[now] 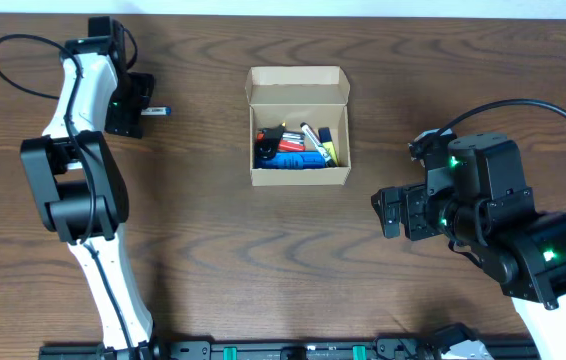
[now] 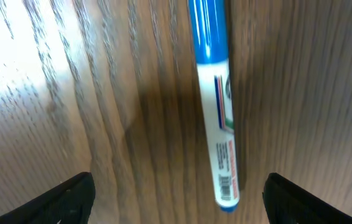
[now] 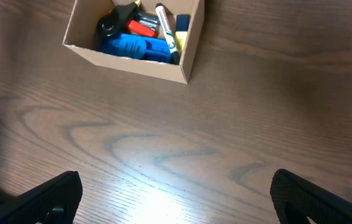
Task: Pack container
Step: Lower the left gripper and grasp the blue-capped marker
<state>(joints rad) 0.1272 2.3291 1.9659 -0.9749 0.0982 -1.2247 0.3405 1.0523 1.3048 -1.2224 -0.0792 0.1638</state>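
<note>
I need to lower my left gripper before I close it on the marker, because both fingers end above the blue-and-white marker's white body (image 1: 153, 111) (image 2: 217, 118) on the wood.
The container (image 1: 299, 176), a tan cardboard box with its flap lid open, stands mid-table and holds a white marker, batteries, a flat blue plastic item and other small things. It also shows at the top of the right wrist view (image 3: 132, 61). A blue-and-white marker (image 1: 159, 110) lies on the table at the far left. In the left wrist view the marker (image 2: 216, 112) lies between my open left gripper's fingers (image 2: 179, 199), nearer the right finger, not gripped. My left gripper (image 1: 135, 108) hangs right over it. My right gripper (image 1: 391, 212) is open and empty, right of the box (image 3: 176, 196).
The wooden table (image 1: 263, 270) spreads around the box. The left arm's black cable (image 1: 13, 60) loops at the far left corner. The right arm's cable (image 1: 533, 105) arcs at the right.
</note>
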